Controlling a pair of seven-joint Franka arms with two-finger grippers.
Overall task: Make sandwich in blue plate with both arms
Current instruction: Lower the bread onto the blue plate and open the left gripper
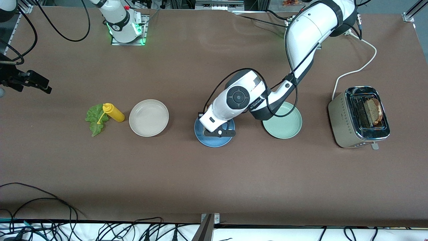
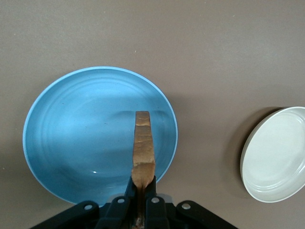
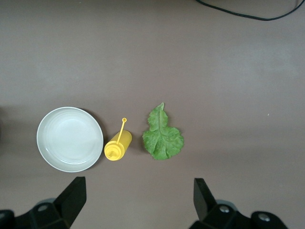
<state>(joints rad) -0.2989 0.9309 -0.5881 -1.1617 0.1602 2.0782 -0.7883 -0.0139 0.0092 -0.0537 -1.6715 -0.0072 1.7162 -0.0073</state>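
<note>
The bread slice's lower edge hangs low inside the blue plate's rim in the left wrist view, so it is now time for my left gripper to release.
My left gripper (image 1: 219, 132) hangs low over the blue plate (image 1: 214, 143), shut on a brown bread slice (image 2: 143, 148) held on edge. In the left wrist view the slice stands upright over the blue plate (image 2: 81, 138) between the left gripper's (image 2: 142, 183) fingers. A second bread slice (image 1: 373, 111) sits in a toaster slot. The green lettuce leaf (image 1: 96, 117) lies flat on the table at the right arm's end. My right gripper (image 1: 35, 82) is raised there with nothing in it. In the right wrist view the right gripper (image 3: 138, 191) stands open, high above the lettuce leaf (image 3: 163, 136).
A yellow squeeze bottle (image 1: 114, 112) lies beside the lettuce, next to a beige-white plate (image 1: 148, 117). A pale green plate (image 1: 284, 126) sits between the blue plate and the silver toaster (image 1: 344, 117). Its white cord runs toward the left arm's base. Cables hang along the table's near edge.
</note>
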